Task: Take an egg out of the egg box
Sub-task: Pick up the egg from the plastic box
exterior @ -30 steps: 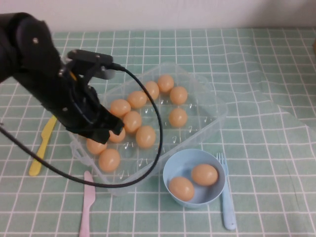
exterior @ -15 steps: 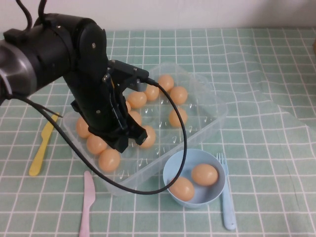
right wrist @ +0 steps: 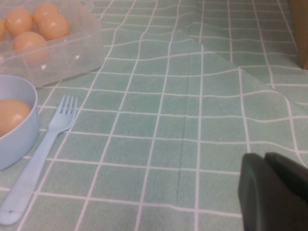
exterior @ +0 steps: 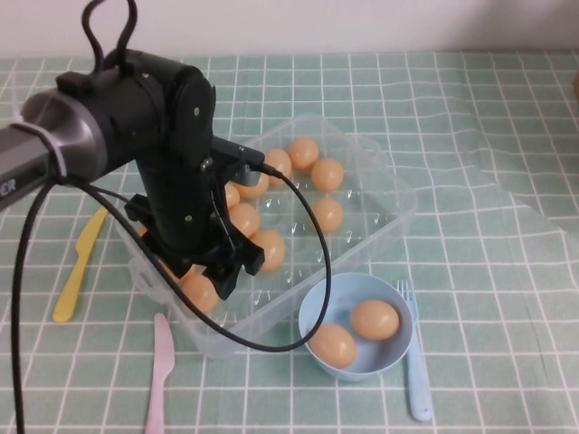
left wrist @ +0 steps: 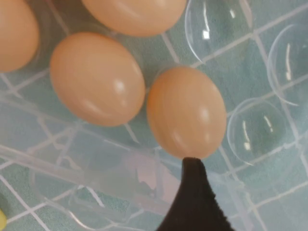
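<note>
I need to lower my left gripper about 5 cm toward the end egg before I close it. Its finger is still too high to grip the end egg (exterior: 199,294) (left wrist: 187,144).
The clear egg box (exterior: 384,185) sits mid-table with several tan-orange eggs in its cups. My left gripper (exterior: 226,271) hangs low inside the box's near-left part, over the eggs there. It is open and empty. In the left wrist view one black finger (left wrist: 192,192) has its tip at the edge of an egg (left wrist: 185,113), with another egg (left wrist: 96,79) beside it and the box wall close by. That end's egg (exterior: 201,292) shows just under the gripper. My right gripper (right wrist: 274,192) is shut, empty, low over the cloth to the right, outside the high view.
A light-blue bowl (exterior: 312,312) with two eggs stands at the box's near-right corner, a blue fork (exterior: 414,362) beside it. A pink knife (exterior: 160,375) and a yellow knife (exterior: 77,267) lie left of the box. The cloth is creased at the right (exterior: 507,194).
My left arm has swung right over the box and dropped, bringing the gripper down among the near-left eggs. The eggs and bowl have not moved.
</note>
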`<state>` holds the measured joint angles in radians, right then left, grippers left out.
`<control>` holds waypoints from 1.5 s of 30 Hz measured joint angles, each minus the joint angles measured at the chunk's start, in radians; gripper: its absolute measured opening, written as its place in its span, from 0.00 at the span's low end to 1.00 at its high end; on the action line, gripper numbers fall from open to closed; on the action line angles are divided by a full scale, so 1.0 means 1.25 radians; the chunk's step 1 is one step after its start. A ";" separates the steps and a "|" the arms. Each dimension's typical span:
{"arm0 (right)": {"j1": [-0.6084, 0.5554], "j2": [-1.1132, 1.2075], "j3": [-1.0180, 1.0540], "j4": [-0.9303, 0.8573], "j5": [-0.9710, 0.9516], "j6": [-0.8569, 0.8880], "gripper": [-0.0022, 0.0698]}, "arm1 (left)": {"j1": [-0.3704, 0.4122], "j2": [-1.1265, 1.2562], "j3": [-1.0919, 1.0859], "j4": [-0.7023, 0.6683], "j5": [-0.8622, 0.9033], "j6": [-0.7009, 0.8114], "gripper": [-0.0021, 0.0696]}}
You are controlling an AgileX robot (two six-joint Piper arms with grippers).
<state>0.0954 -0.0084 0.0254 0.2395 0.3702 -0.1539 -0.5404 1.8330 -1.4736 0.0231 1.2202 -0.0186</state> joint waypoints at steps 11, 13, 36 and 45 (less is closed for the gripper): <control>0.000 0.000 0.000 0.000 0.000 0.000 0.01 | 0.000 0.038 -0.006 0.005 -0.002 -0.053 0.64; 0.000 0.000 0.000 0.000 0.000 0.000 0.01 | 0.000 0.043 -0.006 0.005 -0.003 -0.055 0.64; 0.000 0.000 0.000 0.000 0.000 0.000 0.01 | 0.010 0.083 -0.006 0.029 -0.039 -0.059 0.74; 0.000 0.000 0.000 0.000 0.000 0.000 0.01 | 0.010 0.090 -0.006 0.032 -0.050 -0.059 0.74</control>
<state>0.0954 -0.0084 0.0254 0.2395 0.3702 -0.1539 -0.5284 1.9454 -1.4815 0.0631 1.1577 -0.0923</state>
